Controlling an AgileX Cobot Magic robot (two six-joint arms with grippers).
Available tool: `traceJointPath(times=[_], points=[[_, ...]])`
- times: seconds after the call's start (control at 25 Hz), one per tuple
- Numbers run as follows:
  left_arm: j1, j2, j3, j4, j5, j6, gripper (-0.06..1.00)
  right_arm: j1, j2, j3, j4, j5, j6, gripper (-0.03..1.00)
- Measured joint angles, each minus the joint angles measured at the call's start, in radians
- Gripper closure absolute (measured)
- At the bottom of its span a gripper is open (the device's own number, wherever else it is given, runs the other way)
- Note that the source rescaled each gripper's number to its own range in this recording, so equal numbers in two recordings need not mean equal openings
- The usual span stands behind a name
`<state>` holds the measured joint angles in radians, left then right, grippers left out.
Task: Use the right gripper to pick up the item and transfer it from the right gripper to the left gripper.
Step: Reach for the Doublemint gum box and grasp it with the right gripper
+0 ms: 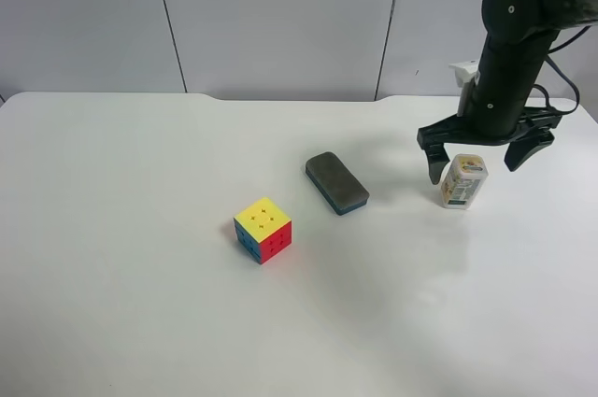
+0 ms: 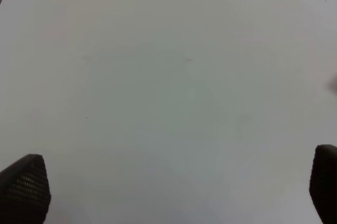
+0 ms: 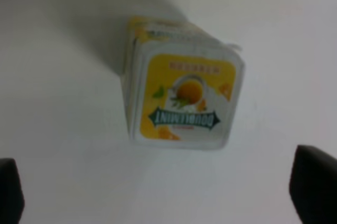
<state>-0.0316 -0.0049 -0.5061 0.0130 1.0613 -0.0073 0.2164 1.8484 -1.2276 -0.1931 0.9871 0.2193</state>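
The robot's right gripper is to grab the small carton by its top end (image 1: 468,165) next, so its lower end (image 1: 457,199) stays free for the left gripper.
The item (image 1: 463,182), a small white carton with an orange fruit print and green lettering, stands on the white table (image 1: 140,304) at the exterior high view's right. My right gripper (image 1: 474,171), a black claw on a glossy black arm, hovers just above it with its fingers spread wide to either side. In the right wrist view the carton (image 3: 184,100) lies between the open right gripper (image 3: 163,190) fingertips, untouched. The left gripper (image 2: 174,187) is open over bare table and holds nothing. It is out of the exterior high view.
A multicoloured puzzle cube (image 1: 263,229) sits near the middle of the table. A dark grey eraser block (image 1: 336,182) lies between the cube and the carton. A grey panelled wall (image 1: 280,14) runs behind the table's far edge.
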Motion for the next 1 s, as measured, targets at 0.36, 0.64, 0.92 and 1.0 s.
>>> traceJointPath(times=[0.36, 0.64, 0.92, 1.0], points=[[0.000, 0.000, 0.000, 0.000, 0.000, 0.000, -0.06, -0.054, 0.063, -0.003, 0.024, -0.080, 0.000, -0.03], [0.000, 0.000, 0.000, 0.000, 0.000, 0.000, -0.06, -0.061, 0.065, -0.003, 0.024, -0.164, -0.003, -0.03], [0.000, 0.000, 0.000, 0.000, 0.000, 0.000, -0.06, -0.061, 0.098, -0.003, 0.061, -0.175, -0.002, -0.03], [0.000, 0.000, 0.000, 0.000, 0.000, 0.000, -0.06, -0.061, 0.112, -0.003, 0.077, -0.175, 0.000, -0.03]])
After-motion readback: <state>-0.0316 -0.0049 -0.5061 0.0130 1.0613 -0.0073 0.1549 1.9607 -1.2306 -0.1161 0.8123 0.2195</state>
